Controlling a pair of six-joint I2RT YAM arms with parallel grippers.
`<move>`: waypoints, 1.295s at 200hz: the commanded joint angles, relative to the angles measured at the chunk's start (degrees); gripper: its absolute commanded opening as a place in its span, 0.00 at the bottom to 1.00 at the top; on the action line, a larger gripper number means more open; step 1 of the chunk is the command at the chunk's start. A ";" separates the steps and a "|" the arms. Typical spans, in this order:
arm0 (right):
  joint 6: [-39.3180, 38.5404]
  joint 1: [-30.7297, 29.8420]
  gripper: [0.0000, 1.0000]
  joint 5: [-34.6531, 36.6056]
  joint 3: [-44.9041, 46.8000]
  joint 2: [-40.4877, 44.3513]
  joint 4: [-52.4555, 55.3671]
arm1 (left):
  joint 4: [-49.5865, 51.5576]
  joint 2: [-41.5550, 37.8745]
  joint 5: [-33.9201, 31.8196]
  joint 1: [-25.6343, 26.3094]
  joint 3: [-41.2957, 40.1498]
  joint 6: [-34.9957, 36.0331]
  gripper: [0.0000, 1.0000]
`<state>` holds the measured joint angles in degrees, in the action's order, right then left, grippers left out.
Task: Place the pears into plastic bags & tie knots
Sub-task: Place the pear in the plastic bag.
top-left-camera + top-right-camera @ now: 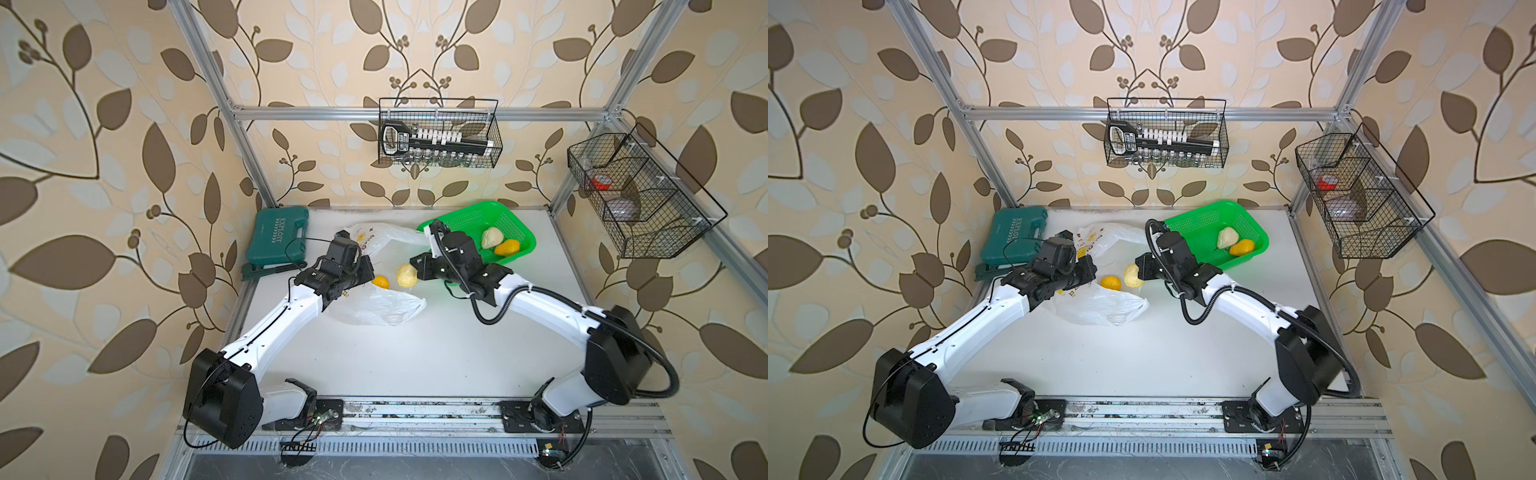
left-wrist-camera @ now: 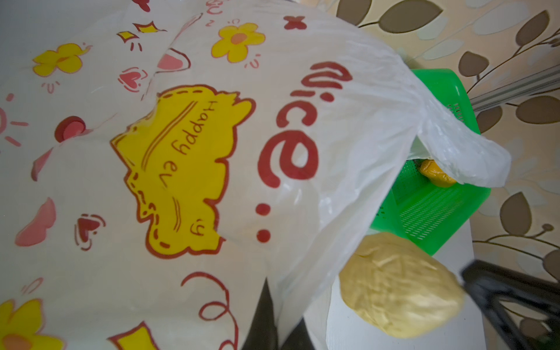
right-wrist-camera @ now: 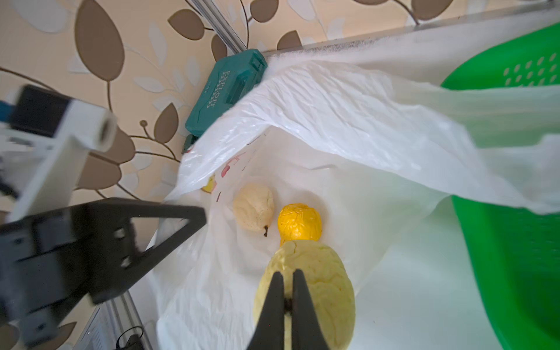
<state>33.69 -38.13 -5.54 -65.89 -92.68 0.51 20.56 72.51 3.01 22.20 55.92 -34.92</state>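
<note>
My right gripper should move the cream pear [image 1: 406, 276] about 11 cm deeper into the bag and about 8 cm down before letting go of it, because it hangs at the bag's opening, short of the orange pear.
The white printed plastic bag [image 1: 376, 309] lies in mid-table with its mouth held open. My left gripper [image 2: 284, 298] is shut on the bag's film near the mouth [image 1: 368, 270]. My right gripper [image 3: 288, 274] is shut on the stem end of a cream bumpy pear [image 3: 321, 281], which hangs at the bag's mouth [image 1: 407, 276]. Inside the bag, in the right wrist view, lie a pale pear with a stem [image 3: 254, 207] and an orange pear [image 3: 299, 222]. A pale green pear [image 1: 492, 237] and an orange one [image 1: 507, 247] sit in the green basket [image 1: 465, 216]. No knot shows.
A teal tool case [image 1: 278, 239] lies at the back left, close behind my left wrist. Two black wire baskets hang on the frame, one at the back [image 1: 438, 133] and one on the right [image 1: 640, 195]. The green basket stands just behind my right wrist.
</note>
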 commanded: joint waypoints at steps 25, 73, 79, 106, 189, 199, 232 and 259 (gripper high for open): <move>8.21 -0.54 0.00 3.08 -7.59 -13.00 -13.77 | -1.67 -0.18 0.84 0.56 0.52 -0.85 0.00; 10.07 -0.65 0.02 0.06 -17.46 -25.52 -12.22 | -1.78 -0.09 0.63 0.57 0.30 -1.28 0.00; 9.38 -0.63 0.16 -1.41 -18.94 -26.47 -11.02 | -1.75 -0.09 0.66 0.58 0.29 -1.38 0.00; 5.51 -0.63 0.62 -3.78 -17.96 -24.05 -6.73 | -1.76 -0.13 0.27 0.62 0.20 -2.08 0.00; -1.93 10.96 0.81 -6.54 6.85 18.30 11.78 | -2.72 -0.26 0.11 0.57 0.22 -2.50 0.00; -0.77 15.52 0.85 -1.09 6.36 19.16 14.57 | -3.09 -0.26 0.33 0.59 0.06 -2.52 0.00; -2.57 27.50 0.92 17.30 -5.57 3.21 21.05 | -3.47 0.35 1.42 0.64 -0.17 -2.57 0.00; -3.63 32.51 0.93 24.13 -21.37 -15.07 26.97 | -3.54 0.35 1.77 0.66 -0.30 -2.51 0.00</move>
<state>31.77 -8.67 6.90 -78.19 -95.02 16.95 18.52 72.75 3.77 22.20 55.92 -37.06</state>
